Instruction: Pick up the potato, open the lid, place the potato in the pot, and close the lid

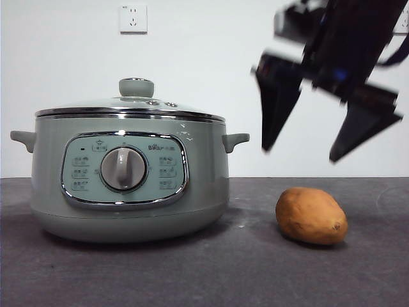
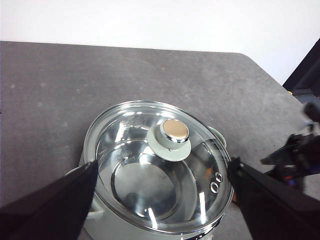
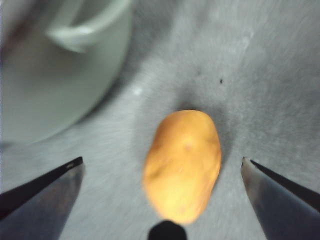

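My left gripper grabs the lid by its knob (image 1: 136, 87) next. The lid's opening up lets the potato (image 1: 311, 215) go in.
The orange-brown potato (image 1: 311, 215) (image 3: 182, 164) lies on the dark table to the right of the pot (image 1: 131, 176). The pale green pot has its glass lid (image 1: 131, 107) (image 2: 160, 165) on, knob (image 2: 175, 132) upward. My right gripper (image 1: 300, 153) (image 3: 162, 165) hangs open above the potato, one jaw on either side of it, not touching it. My left gripper (image 2: 162, 172) is open high above the lid, its jaws spread narrower than the pot's rim. The right arm (image 2: 300, 155) shows at the edge of the left wrist view.
The pot's side handle (image 1: 235, 141) (image 3: 87, 30) sticks out toward the potato. A wall socket (image 1: 133, 18) sits on the white wall behind. The dark table (image 1: 255, 268) ends at a rounded far corner (image 2: 245, 55).
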You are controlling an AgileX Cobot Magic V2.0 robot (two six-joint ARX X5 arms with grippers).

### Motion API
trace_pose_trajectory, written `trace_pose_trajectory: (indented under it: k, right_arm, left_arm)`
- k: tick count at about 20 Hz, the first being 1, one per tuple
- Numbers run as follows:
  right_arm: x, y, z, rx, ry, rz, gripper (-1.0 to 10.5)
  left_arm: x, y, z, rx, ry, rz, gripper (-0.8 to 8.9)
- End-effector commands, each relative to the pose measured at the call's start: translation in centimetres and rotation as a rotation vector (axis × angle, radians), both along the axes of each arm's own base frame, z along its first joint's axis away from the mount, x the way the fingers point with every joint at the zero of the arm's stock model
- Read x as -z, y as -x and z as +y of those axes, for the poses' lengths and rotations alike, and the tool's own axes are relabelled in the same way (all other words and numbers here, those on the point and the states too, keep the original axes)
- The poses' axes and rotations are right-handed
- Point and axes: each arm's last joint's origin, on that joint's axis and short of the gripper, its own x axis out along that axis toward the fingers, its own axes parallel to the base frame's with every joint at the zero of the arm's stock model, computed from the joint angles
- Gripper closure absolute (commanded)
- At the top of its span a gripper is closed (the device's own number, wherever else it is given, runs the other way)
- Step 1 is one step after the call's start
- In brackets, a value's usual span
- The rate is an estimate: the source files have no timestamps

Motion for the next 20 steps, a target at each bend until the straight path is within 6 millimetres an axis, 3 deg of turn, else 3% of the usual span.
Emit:
trace_pose_trajectory:
  k: [1,4,5,9,14,20]
  right_arm:
    - [2.2,-1.1,0.6,0.023,0.042,0.047,4.2]
    - [4.8,-1.9,1.0,0.024,0.085,0.119,4.2]
    - [5.4,-2.1,1.1,0.025,0.095,0.136,4.8]
    - [5.8,-2.5,1.4,0.034,0.086,0.125,9.7]
    - [5.0,-2.2,1.3,0.034,0.075,0.107,9.6]
    - [0.6,0.2,-0.3,0.033,0.05,0.063,9.6]
  left_arm:
    - [0.0,0.0,0.0,0.004,-0.004,-0.008,3.77]
    - [0.0,0.0,0.0,0.002,-0.005,-0.007,3.77]
    - [0.0,0.0,0.0,0.003,-0.005,-0.006,3.77]
    - [0.2,-0.6,0.0,0.003,-0.005,0.018,3.77]
    - [0.6,-1.4,0.0,0.004,-0.005,0.047,3.77]
    - [1.1,-3.5,-0.9,0.06,-0.005,0.067,3.78]
